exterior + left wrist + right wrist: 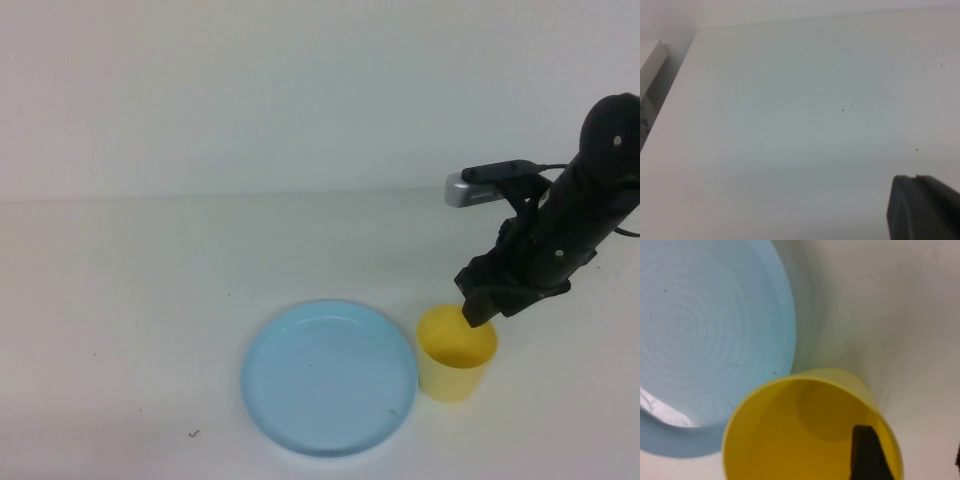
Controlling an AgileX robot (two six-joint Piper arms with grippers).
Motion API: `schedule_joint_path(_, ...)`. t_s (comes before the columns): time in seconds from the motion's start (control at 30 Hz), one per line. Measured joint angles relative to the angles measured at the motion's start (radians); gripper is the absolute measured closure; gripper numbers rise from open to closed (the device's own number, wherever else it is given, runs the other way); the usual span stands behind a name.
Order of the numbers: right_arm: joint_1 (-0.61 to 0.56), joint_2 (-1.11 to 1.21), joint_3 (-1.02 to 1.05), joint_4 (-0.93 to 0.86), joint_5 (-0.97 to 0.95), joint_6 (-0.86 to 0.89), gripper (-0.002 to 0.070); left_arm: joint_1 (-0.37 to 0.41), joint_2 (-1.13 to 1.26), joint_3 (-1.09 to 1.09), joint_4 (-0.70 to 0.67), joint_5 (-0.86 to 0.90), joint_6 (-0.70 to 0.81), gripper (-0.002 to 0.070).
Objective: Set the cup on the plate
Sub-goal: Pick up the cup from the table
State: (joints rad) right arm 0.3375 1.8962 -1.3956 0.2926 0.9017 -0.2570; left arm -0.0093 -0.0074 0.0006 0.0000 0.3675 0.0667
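Observation:
My right gripper pinches the cup by its thin side at the cup's rim (pixel 489 330) (pixel 892 437) next, since the cup's round opening is wider than my open fingers.
The yellow cup (pixel 456 362) stands upright on the white table, just right of the pale blue plate (pixel 330 378) and almost touching its rim. My right gripper (pixel 478 310) is down at the cup's far right rim, open. In the right wrist view one finger (pixel 866 450) is inside the cup (pixel 790 440) and the other shows only at the picture's edge, outside the wall; the plate (pixel 700 330) lies beside the cup. The right gripper (pixel 912 447) straddles the rim. My left gripper (pixel 915 181) is out of the high view and hangs shut and empty over bare table.
The white table (pixel 150 280) meets a white back wall. The right arm's wrist camera (pixel 480 188) sticks out above the cup. A table edge and a pale block (pixel 650 60) show in the left wrist view.

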Motion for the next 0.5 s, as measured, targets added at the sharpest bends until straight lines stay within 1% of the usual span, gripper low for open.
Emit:
schedule_joint_path(0.2, 0.0, 0.066, -0.002, 0.019, -0.018, 0.0, 0.0301, 0.0, 0.0, 0.0, 0.0, 0.0, 0.0, 0.0675)
schedule_joint_path(0.27, 0.0, 0.081, -0.002, 0.021, -0.024, 0.0, 0.033, 0.0, 0.0, 0.0, 0.0, 0.0, 0.0, 0.0675)
schedule_joint_path(0.3, 0.0, 0.089, -0.002, 0.022, -0.029, 0.0, 0.0368, 0.0, 0.0, 0.0, 0.0, 0.0, 0.0, 0.0675)
schedule_joint_path(0.4, 0.0, 0.1, -0.002, 0.027, -0.042, -0.022, 0.0554, 0.0, 0.0, 0.0, 0.0, 0.0, 0.0, 0.0675)
schedule_joint_path(0.43, 0.0, 0.1, -0.004, 0.032, -0.044, -0.031, 0.0593, 0.0, 0.0, 0.0, 0.0, 0.0, 0.0, 0.0675)
schedule_joint_path(0.5, 0.0, 0.1, -0.014, 0.032, -0.042, -0.04, 0.0627, 0.0, 0.0, 0.0, 0.0, 0.0, 0.0, 0.0675)
